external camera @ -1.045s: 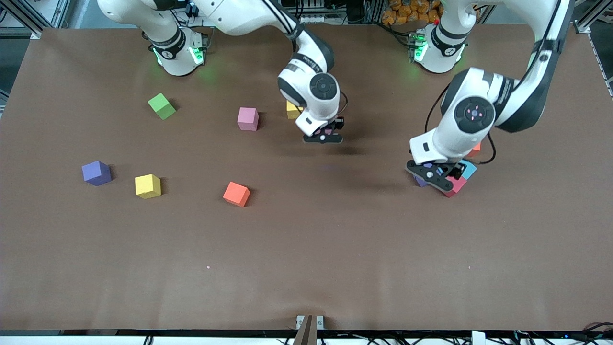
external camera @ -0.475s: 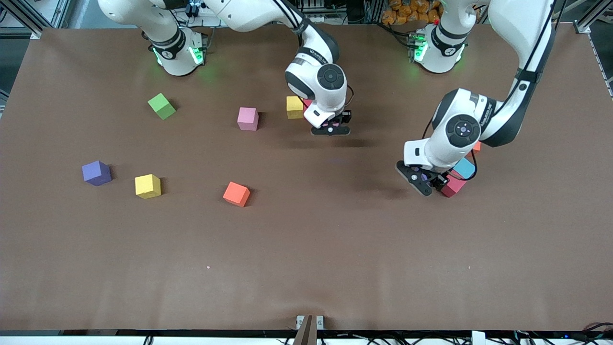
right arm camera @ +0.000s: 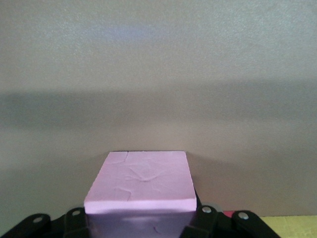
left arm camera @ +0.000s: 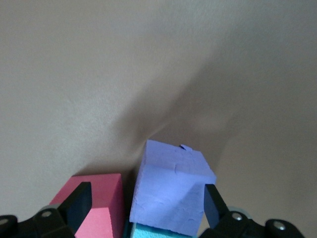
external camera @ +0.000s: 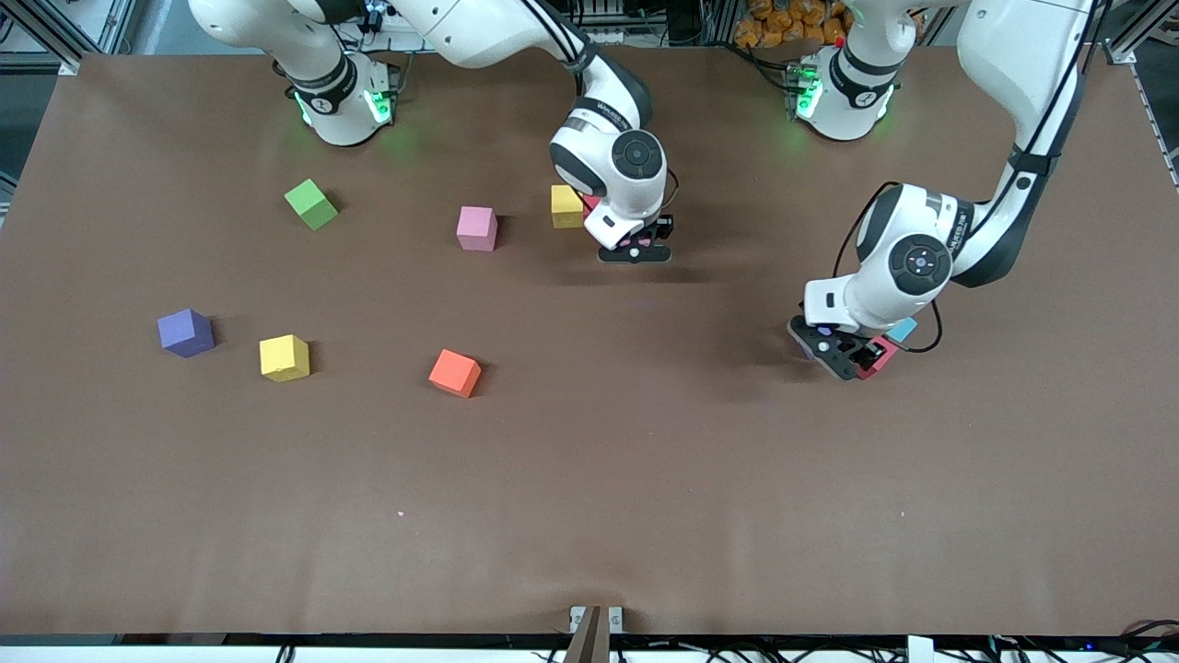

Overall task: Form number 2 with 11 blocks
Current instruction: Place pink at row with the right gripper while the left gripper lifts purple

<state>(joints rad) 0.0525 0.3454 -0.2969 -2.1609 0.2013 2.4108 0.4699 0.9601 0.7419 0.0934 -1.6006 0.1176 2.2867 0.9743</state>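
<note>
My left gripper would miss if it closed now, as one fingertip is above the red block, short of the purple block's side. It should first lower about 4 cm and move about 3 cm across, toward the purple block, then close on it.
My right gripper hangs over the table's middle, shut on a pink block. Close by it stand a yellow block and a red block, mostly hidden by the wrist. My left gripper is low over a cluster of blocks toward the left arm's end. It is open, and a purple block stands below its fingers, not yet between them. A red block and a light blue block touch the purple one. The left hand hides most of the cluster in the front view.
Toward the right arm's end lie loose cubes: a pink block, an orange block, a yellow block, another purple block and a green cube.
My right gripper carried the pink block a little toward the robots' bases and the left arm's end, then held still. My left hand shifted and turned over its cluster, still open.
</note>
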